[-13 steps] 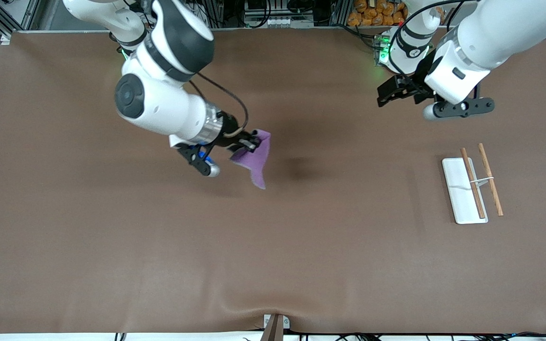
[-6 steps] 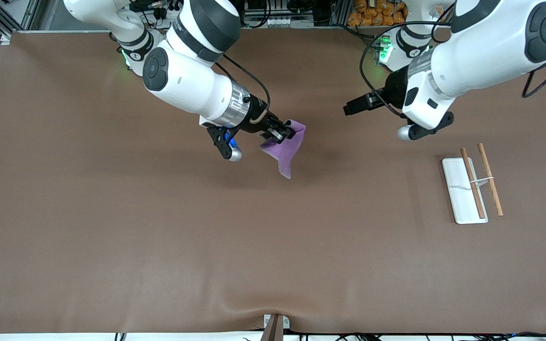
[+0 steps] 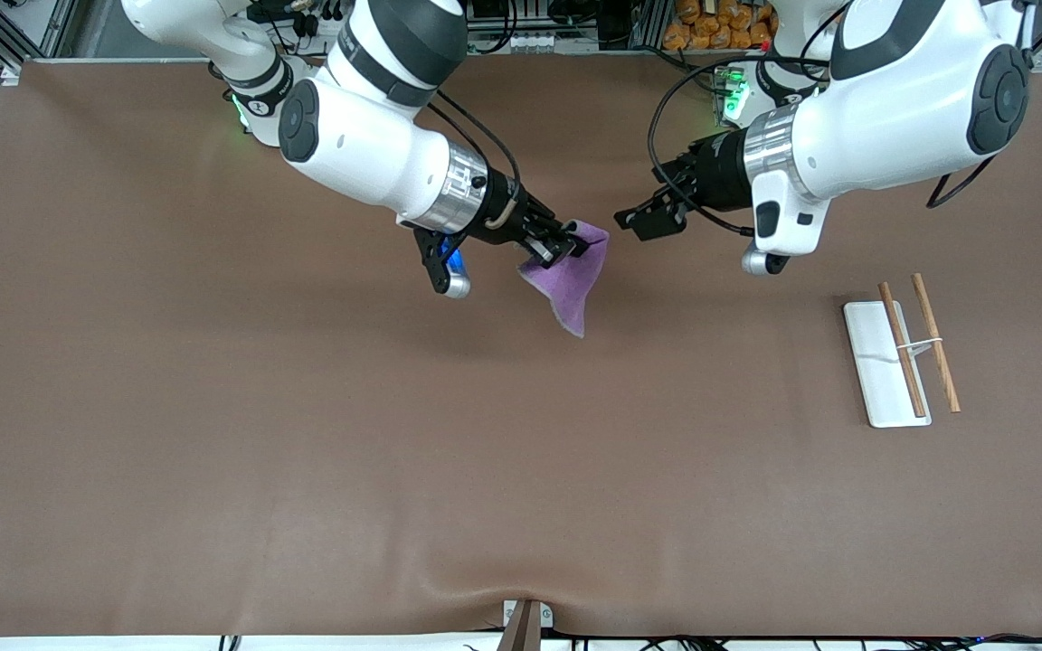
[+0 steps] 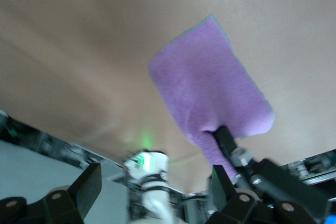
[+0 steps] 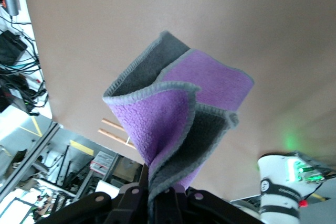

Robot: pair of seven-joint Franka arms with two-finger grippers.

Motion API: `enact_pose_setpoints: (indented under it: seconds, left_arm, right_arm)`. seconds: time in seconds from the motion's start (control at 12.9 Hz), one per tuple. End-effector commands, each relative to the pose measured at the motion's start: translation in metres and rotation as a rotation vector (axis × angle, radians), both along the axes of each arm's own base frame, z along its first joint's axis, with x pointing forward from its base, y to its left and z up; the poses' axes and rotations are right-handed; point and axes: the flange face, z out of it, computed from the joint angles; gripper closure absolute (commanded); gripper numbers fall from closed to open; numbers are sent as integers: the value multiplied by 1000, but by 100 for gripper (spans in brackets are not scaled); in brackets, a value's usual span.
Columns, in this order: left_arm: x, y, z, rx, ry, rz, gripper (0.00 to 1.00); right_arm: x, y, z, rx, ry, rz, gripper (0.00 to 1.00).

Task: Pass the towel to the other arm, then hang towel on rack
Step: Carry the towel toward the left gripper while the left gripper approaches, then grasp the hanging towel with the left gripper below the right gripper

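My left gripper grabs the towel by its loose corner (image 3: 577, 324) next, to take over the towel and hang it on the rack (image 3: 899, 357).
My right gripper (image 3: 568, 246) is shut on the purple towel (image 3: 573, 287) and holds it in the air over the middle of the table. The towel hangs folded from the jaws, purple with a dark grey underside, in the right wrist view (image 5: 178, 108), where the right gripper (image 5: 160, 199) pinches its bunched end. My left gripper (image 3: 635, 221) is open, level with the towel and a short gap from it, pointing at it. In the left wrist view the towel (image 4: 210, 87) hangs ahead of the open left gripper (image 4: 155, 192). The rack (image 3: 899, 357) lies on the table toward the left arm's end.
The brown table mat (image 3: 304, 434) has a raised wrinkle at its edge nearest the front camera. Cables and equipment line the edge by the arm bases. The rack's wooden rods (image 5: 113, 129) show in the right wrist view.
The right arm has carried the towel toward the left arm's end. The left arm has swung in toward the towel, closing the gap between the grippers.
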Motion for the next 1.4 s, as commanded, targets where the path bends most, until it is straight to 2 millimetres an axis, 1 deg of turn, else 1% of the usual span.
enact_pose_setpoints:
  seconds: [0.0,0.31,0.47,0.7,0.78,0.93,1.01,1.24,1.32]
  left_arm:
    - [7,-17,0,-3,74,152,7]
    - [11,-21,9,-29,162,312,17]
    - [9,-18,11,-22,169,328,18]
    - [8,-22,10,-12,195,347,26]
    - [7,-22,7,-5,209,360,31]
    - [7,-23,3,5,227,373,32]
    - [7,-24,2,7,233,376,36]
    - [6,-30,-2,9,238,369,36]
    - [4,-37,-6,14,244,357,36]
  right_arm:
    - [-6,10,5,28,19,-23,100]
    - [-6,9,6,28,18,-24,100]
    - [-6,10,5,28,20,-22,100]
    - [-6,10,5,28,19,-23,100]
    - [-6,10,5,28,18,-22,100]
    - [-6,10,5,28,18,-22,100]
    - [-6,10,5,27,19,-21,100]
    - [-5,10,4,27,19,-22,100]
    - [-6,10,5,27,19,-21,100]
